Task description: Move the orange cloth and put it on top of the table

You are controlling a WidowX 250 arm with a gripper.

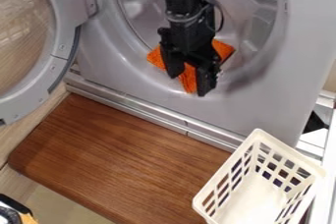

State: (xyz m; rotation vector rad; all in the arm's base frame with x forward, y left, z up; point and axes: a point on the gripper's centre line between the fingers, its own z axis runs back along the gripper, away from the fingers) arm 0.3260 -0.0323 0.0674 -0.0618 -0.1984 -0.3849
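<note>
Next, my gripper grabs the orange cloth (224, 49) by its middle, to lay the cloth on top of the brown wooden table.
The black gripper (189, 83) hangs down in front of the round opening of a grey washer or dryer, its two fingers spread apart. The orange cloth (224, 49) lies at the lower edge of that opening, behind and around the gripper. Part of the cloth shows between the fingers, and other parts stick out to the left and right; its middle is largely hidden by the gripper. Below the machine is the brown wooden table (121, 156).
A white slatted basket (259, 137) stands at the lower right, over the table's right side. The machine's round door (62, 53) is swung out at the upper left. A metal ledge (154, 114) runs between machine and table. A black and yellow object (14, 211) sits at bottom left.
</note>
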